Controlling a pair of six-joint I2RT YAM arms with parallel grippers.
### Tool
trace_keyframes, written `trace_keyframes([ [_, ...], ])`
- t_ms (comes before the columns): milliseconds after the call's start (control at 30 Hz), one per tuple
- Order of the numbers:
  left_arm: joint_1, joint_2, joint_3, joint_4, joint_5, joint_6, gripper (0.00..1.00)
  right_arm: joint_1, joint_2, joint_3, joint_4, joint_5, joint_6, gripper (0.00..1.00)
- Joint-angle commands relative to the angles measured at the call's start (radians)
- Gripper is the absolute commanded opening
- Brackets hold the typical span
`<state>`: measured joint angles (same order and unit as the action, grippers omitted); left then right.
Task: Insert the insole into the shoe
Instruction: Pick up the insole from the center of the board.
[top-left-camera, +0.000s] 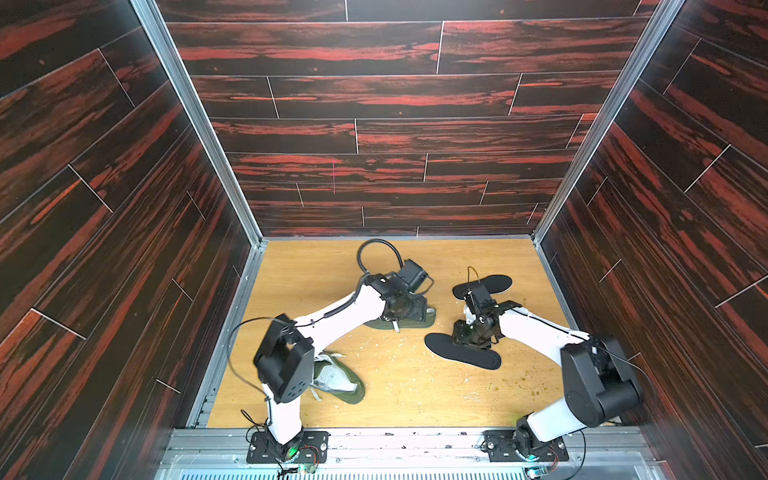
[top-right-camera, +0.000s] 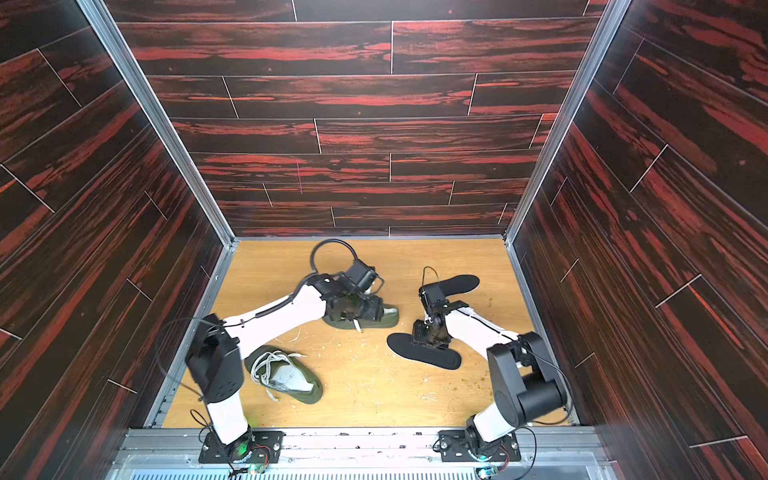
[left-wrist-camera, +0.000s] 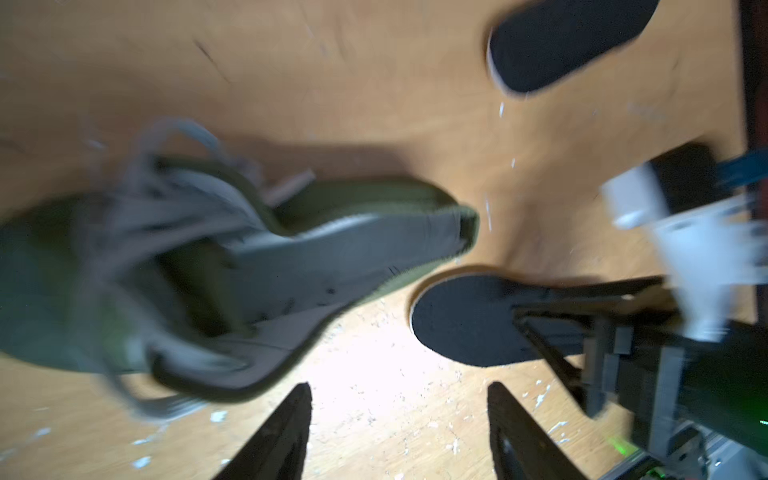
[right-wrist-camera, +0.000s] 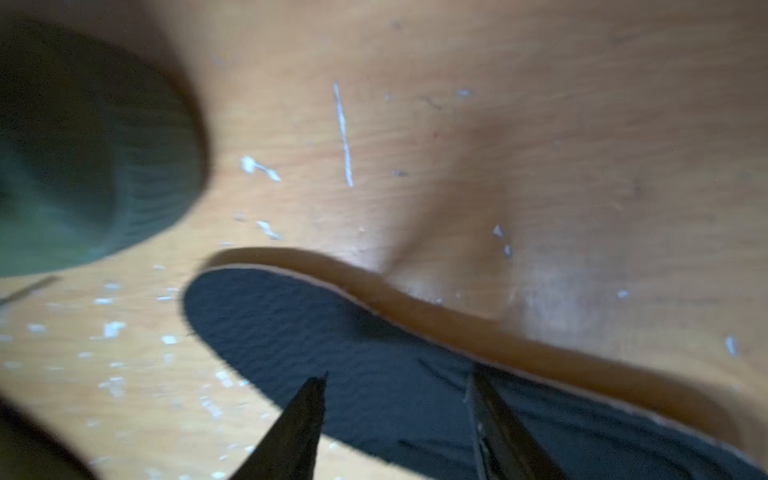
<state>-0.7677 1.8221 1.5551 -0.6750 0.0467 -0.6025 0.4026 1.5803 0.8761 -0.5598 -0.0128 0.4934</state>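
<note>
I will grab the long edge of the black insole near the middle with my right gripper next, so its shoe-facing end stays free for my left gripper to insert.
A black insole (top-left-camera: 449, 351) (top-right-camera: 411, 351) (right-wrist-camera: 332, 332) lies flat on the wooden table at mid right. My right gripper (top-left-camera: 469, 338) (top-right-camera: 428, 338) (right-wrist-camera: 397, 378) hangs just over its middle, open, with the fingertips spread above the insole's surface. An olive shoe (top-left-camera: 428, 321) (top-right-camera: 386, 316) (left-wrist-camera: 291, 266) with grey lining and loose laces sits left of the insole, its heel toward it. My left gripper (top-left-camera: 405, 309) (top-right-camera: 353, 309) (left-wrist-camera: 399, 388) hovers over this shoe, open and empty; in both top views it hides most of the shoe.
A second olive shoe (top-left-camera: 338, 380) (top-right-camera: 286, 374) lies near the left arm's base. A second black insole (top-left-camera: 494, 282) (top-right-camera: 461, 282) (left-wrist-camera: 561, 41) lies behind the right gripper. Dark red wood-pattern walls (top-left-camera: 395, 137) enclose the table (top-left-camera: 415, 395) on three sides. White crumbs dot the table.
</note>
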Motion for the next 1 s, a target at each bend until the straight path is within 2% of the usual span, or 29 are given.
trace_keyframes([
  [0, 0.011, -0.056, -0.02, -0.008, -0.037, 0.003, 0.69, 0.002, 0.043, 0.008, 0.017, 0.037, -0.097, 0.61],
  [133, 0.016, -0.064, -0.039, -0.005, -0.041, 0.011, 0.69, 0.002, 0.045, 0.007, 0.029, 0.063, -0.127, 0.61],
  [367, 0.025, -0.064, -0.028, -0.005, -0.044, 0.017, 0.69, 0.007, -0.052, 0.058, -0.023, 0.033, -0.184, 0.61],
  [533, 0.025, -0.054, -0.003, -0.023, -0.032, 0.036, 0.69, 0.0, 0.052, 0.157, -0.137, -0.036, -0.356, 0.55],
  [600, 0.027, -0.041, 0.018, -0.053, -0.028, 0.057, 0.69, 0.0, 0.075, 0.176, -0.161, -0.01, -0.414, 0.54],
  [700, 0.029, -0.031, 0.026, -0.079, -0.014, 0.073, 0.69, 0.0, 0.052, 0.16, -0.128, 0.002, -0.523, 0.54],
  [833, 0.03, -0.026, 0.014, -0.068, 0.027, 0.061, 0.69, -0.001, 0.024, 0.134, -0.082, -0.049, -0.687, 0.56],
  [967, 0.03, -0.032, 0.019, -0.075, 0.025, 0.063, 0.69, -0.021, 0.043, 0.135, -0.081, -0.093, -0.783, 0.56],
])
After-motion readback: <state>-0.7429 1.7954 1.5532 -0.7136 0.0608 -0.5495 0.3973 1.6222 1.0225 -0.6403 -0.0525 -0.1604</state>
